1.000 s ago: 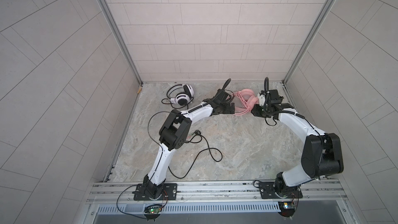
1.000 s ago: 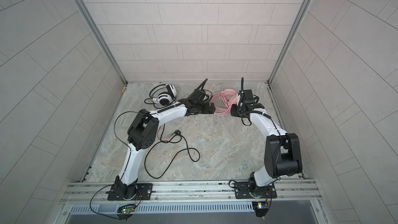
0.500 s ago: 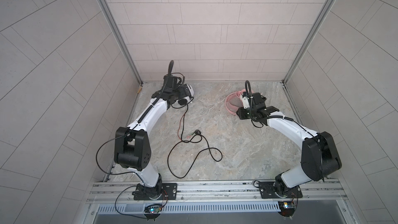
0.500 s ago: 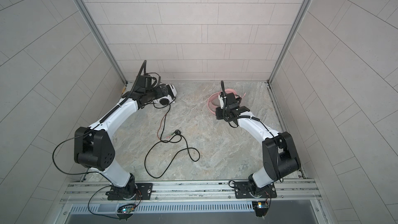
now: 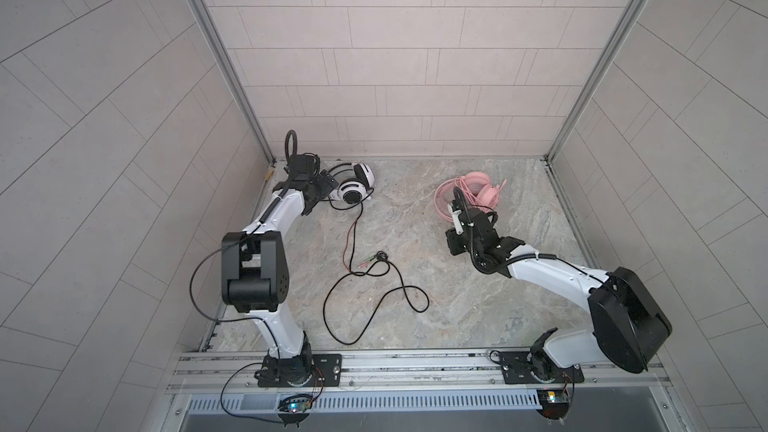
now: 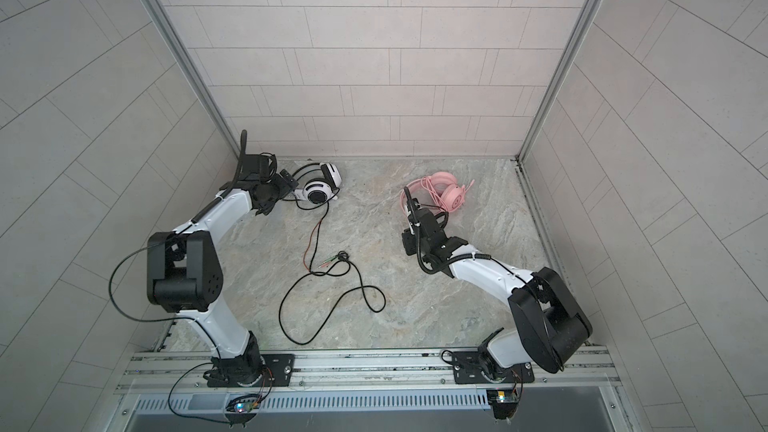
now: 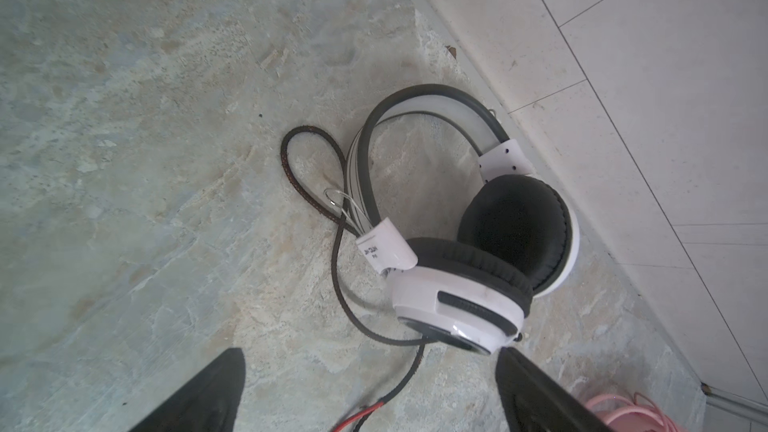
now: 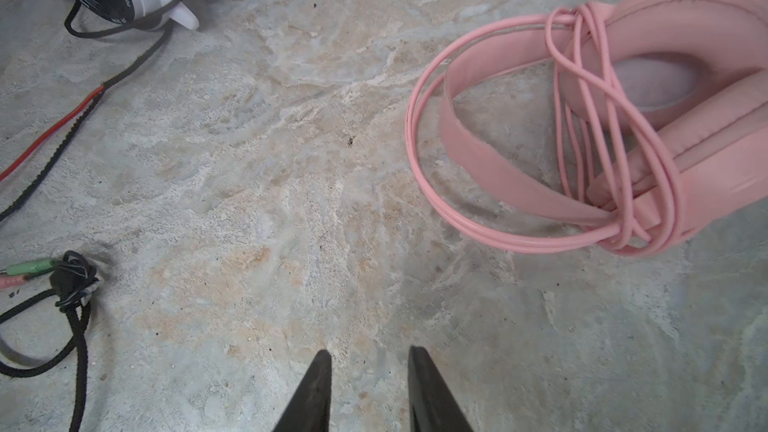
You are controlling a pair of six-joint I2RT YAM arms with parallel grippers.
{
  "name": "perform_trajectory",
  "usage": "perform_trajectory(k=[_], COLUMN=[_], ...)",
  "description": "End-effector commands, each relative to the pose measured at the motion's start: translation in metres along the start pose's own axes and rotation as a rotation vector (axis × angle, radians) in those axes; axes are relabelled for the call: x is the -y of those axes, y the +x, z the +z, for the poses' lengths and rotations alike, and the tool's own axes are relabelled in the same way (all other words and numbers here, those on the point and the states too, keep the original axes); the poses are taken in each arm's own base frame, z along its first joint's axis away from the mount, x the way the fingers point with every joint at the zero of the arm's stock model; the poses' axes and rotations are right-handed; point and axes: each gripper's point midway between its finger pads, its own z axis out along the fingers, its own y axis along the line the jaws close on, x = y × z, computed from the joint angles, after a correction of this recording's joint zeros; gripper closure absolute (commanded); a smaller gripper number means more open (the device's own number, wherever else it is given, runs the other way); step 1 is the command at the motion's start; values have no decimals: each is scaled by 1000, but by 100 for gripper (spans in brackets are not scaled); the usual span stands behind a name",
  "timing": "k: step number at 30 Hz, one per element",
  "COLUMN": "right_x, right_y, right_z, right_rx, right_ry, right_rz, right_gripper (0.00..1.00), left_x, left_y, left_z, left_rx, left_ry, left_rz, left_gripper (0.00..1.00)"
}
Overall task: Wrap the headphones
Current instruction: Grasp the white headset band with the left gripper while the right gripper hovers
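Note:
I should next grip the white-and-black headphones with my left gripper by the band's near-earcup end (image 5: 336, 191) (image 7: 385, 245), which leaves the far side of the headphones to my right gripper for wrapping.
The white-and-black headphones (image 5: 355, 185) (image 6: 321, 185) (image 7: 457, 284) lie at the back left by the wall. Their thin black cable (image 5: 376, 284) (image 6: 332, 284) snakes loose across the floor to its plugs (image 8: 29, 270). My left gripper (image 7: 370, 353) (image 5: 323, 189) hovers wide open just short of the near earcup, with the cable passing under the gap. The pink headphones (image 5: 478, 189) (image 6: 445, 192) (image 8: 623, 126) lie at the back right, with the pink cable looped around the band. My right gripper (image 8: 370, 351) (image 5: 453, 243) is slightly open and empty over bare floor, in front of them.
Tiled walls (image 5: 374, 76) close in the marble floor (image 5: 478, 317) at the back and both sides. The metal base rail (image 5: 395, 367) runs along the front edge. A red strand (image 8: 54, 130) splits off the black cable.
Both grippers have left the pink headphones. The left arm swung over to the white-and-black headphones at the back left. The right arm drew back toward the front.

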Motion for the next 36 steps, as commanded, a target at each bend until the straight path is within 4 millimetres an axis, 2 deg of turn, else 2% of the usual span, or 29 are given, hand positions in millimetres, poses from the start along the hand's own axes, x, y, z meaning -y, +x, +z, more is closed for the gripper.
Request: perform_trajectory(k=[1, 4, 6, 9, 11, 14, 19, 22, 27, 36], right_x=[6, 6, 5, 6, 7, 8, 10, 9, 9, 12], right_y=[-15, -16, -17, -18, -19, -20, -22, -23, -22, -23], right_z=[-3, -5, -5, -8, -10, -10, -14, -14, -13, -17], right_rx=[71, 69, 80, 85, 93, 100, 115, 141, 132, 143], right_ry=[62, 65, 61, 70, 72, 74, 81, 76, 74, 90], right_rz=[-28, -26, -25, -27, -26, -29, -31, -23, -23, -25], right_gripper=[67, 67, 67, 67, 67, 67, 67, 67, 67, 67], left_x=[-5, 7, 4, 11, 14, 8, -3, 5, 9, -3], left_y=[-11, -26, -35, -45, -44, -38, -32, -24, -16, -3], left_z=[20, 49, 64, 80, 93, 109, 115, 123, 122, 134], left_rx=[-13, -29, -27, -52, -72, -104, -96, -109, -109, -144], left_ry=[-53, -22, -83, -118, -124, -158, -226, -190, -203, -240], left_rz=[-58, -71, -45, 7, 42, 80, 109, 110, 163, 192], left_gripper=[1, 18, 19, 20, 24, 27, 30, 48, 50, 51])
